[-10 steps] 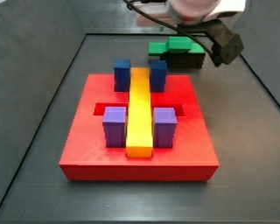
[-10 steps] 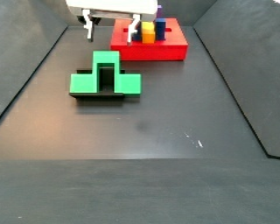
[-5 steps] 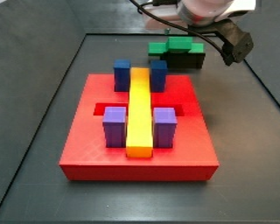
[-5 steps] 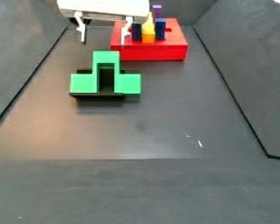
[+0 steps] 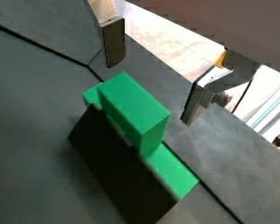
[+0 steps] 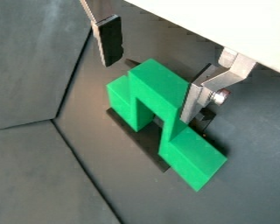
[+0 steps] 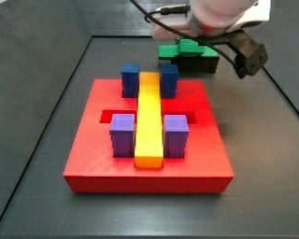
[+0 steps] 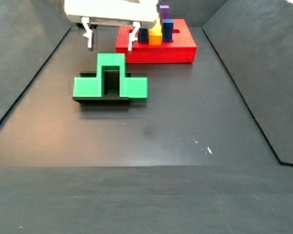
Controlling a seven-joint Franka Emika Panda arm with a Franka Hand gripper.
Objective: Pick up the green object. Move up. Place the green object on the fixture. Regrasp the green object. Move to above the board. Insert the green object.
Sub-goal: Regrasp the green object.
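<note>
My gripper will grab the green object next by its raised centre [image 7: 190,47] [image 5: 133,105]. Its lower wings will stay free to slot into the red board.
The green object [image 8: 110,79] rests on the black fixture [image 8: 107,101], apart from the board [image 8: 174,53]. In both wrist views its raised centre [image 6: 152,91] points up toward the fingers, with a lower wing [image 5: 171,171] beside it and the fixture [image 5: 113,166] beneath. My gripper [image 8: 111,37] hangs open just above and behind the piece. One finger [image 6: 109,39] stands off to one side of the raised centre and the other [image 6: 202,94] is close to its opposite face. Nothing is between the pads. In a side view the gripper [image 7: 202,35] hovers over the green object [image 7: 183,49].
The red board [image 7: 102,159] carries a long yellow bar [image 7: 149,121], two blue blocks [image 7: 131,78] and two purple blocks [image 7: 121,133]. Dark walls [image 8: 39,64] border the grey floor on both sides.
The gripper has shifted slightly and come a little lower over the green object, staying open. The green object has not moved on the fixture.
</note>
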